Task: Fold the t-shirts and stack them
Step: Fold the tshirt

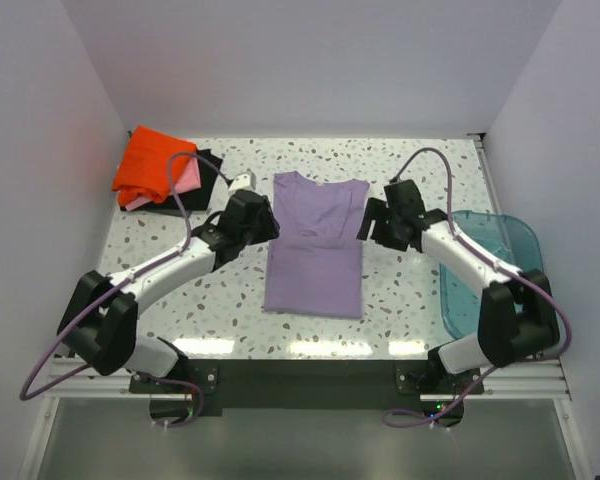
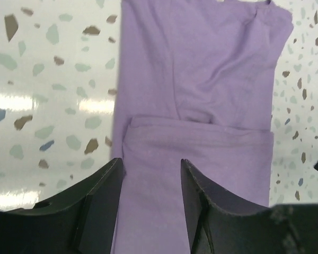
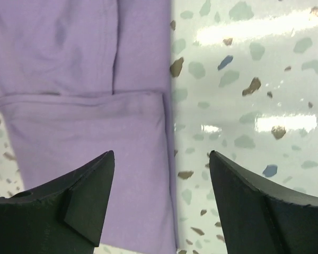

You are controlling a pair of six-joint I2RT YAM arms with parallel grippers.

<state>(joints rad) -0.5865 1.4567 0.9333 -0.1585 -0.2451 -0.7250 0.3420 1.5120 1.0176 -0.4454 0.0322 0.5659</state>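
Note:
My left gripper grips the lavender t-shirt (image 1: 315,245) by the near corner on that gripper's side next, to fold the t-shirt's near edge toward the collar.
A lavender t-shirt (image 1: 315,245) lies flat mid-table, its sides folded in to a long strip, collar away from me. Over its left edge hangs my left gripper (image 1: 268,224), open; in the left wrist view the gripper (image 2: 151,163) has bare purple cloth (image 2: 201,79) between its fingers, gripping nothing. My right gripper (image 1: 366,222) is open at the shirt's right edge; in the right wrist view this gripper (image 3: 161,154) straddles the cloth's border (image 3: 143,127) and the table. An orange shirt (image 1: 152,163), a pink one (image 1: 188,179) and a black one (image 1: 208,190) lie piled at the back left.
A translucent teal bin (image 1: 490,265) sits at the table's right edge beside the right arm. The speckled table (image 1: 410,300) is walled on three sides. Both arms reach in from the near edge.

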